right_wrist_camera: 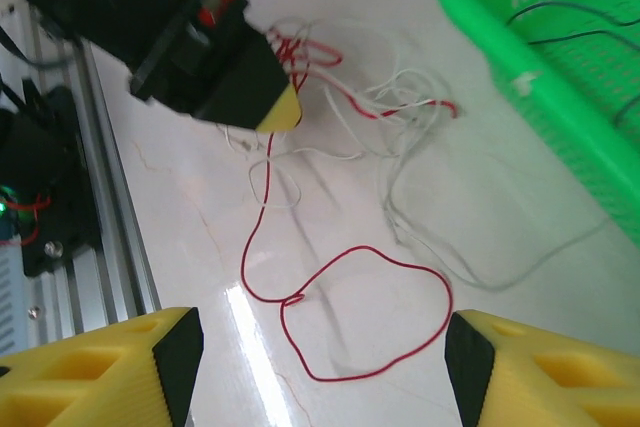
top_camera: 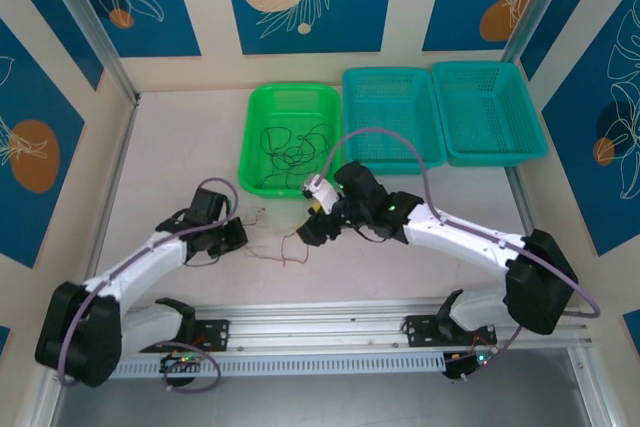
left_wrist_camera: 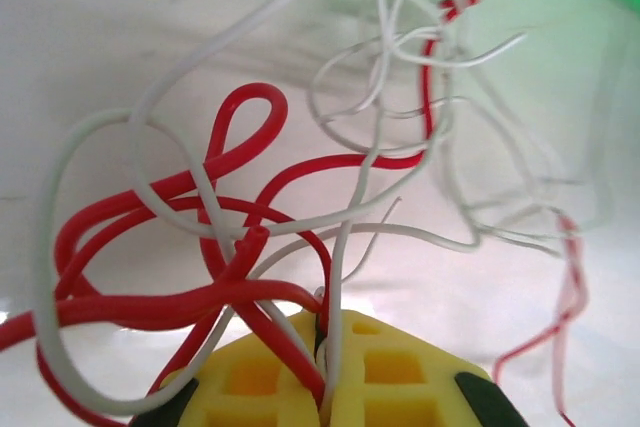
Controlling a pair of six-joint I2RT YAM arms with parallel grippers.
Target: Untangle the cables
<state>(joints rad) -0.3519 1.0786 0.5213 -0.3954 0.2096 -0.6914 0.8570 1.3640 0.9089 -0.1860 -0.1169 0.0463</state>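
I should grab the white cable with my right gripper by its loose part trailing clear of the knot. Then I can untangle it.
A tangle of thin red and whitish cables (top_camera: 272,242) lies on the pale table between the two grippers. My left gripper (top_camera: 240,232) is shut on it: in the left wrist view a red strand (left_wrist_camera: 160,305) and a white strand (left_wrist_camera: 345,247) run into the pinch of its yellow pads (left_wrist_camera: 325,352). My right gripper (right_wrist_camera: 322,357) is open, its fingers wide apart above a loose red loop (right_wrist_camera: 361,247), touching nothing. The left gripper (right_wrist_camera: 270,112) holds the knot of red and white cables (right_wrist_camera: 385,102) beyond that loop. Black cables (top_camera: 290,152) lie in the green basket (top_camera: 250,137).
Two teal mesh baskets (top_camera: 392,117) (top_camera: 490,112) stand at the back right beside the green one (right_wrist_camera: 500,37). An aluminium rail (top_camera: 330,322) runs along the near edge. Thick purple arm cables arc over both arms.
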